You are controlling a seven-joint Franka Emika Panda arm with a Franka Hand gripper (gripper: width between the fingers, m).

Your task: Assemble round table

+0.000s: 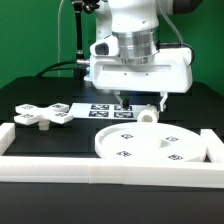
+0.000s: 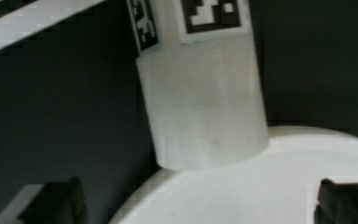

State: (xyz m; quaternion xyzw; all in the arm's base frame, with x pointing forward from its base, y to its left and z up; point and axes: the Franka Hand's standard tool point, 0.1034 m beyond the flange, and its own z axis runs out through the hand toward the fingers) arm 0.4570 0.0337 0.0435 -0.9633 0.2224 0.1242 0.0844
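Observation:
My gripper's fingers are above the short cylindrical post (image 1: 148,115) (image 2: 202,105) by the disc's rim, so it is too early to close. My gripper lowers first, then closes on the post.
The large white rimmed disc (image 1: 150,146) lies flat on the black table, at the exterior view's right. The short cylindrical post (image 1: 148,115) lies on its side against the disc's far rim. In the wrist view the post (image 2: 202,105) runs lengthwise, its near end at the disc's edge (image 2: 291,185). The lobed cross-shaped piece (image 1: 44,116) lies flat at the exterior view's left. My gripper (image 1: 141,102) hangs just above the post, open and empty. In the wrist view the gripper (image 2: 197,206) shows dark fingertips (image 2: 55,204) wide apart, on either side of the post's line.
The marker board (image 1: 100,107) lies flat behind the post. White border rails run along the front (image 1: 100,172), the exterior view's left (image 1: 8,135) and its right (image 1: 208,140). The board's white edge crosses the wrist view's corner (image 2: 34,30).

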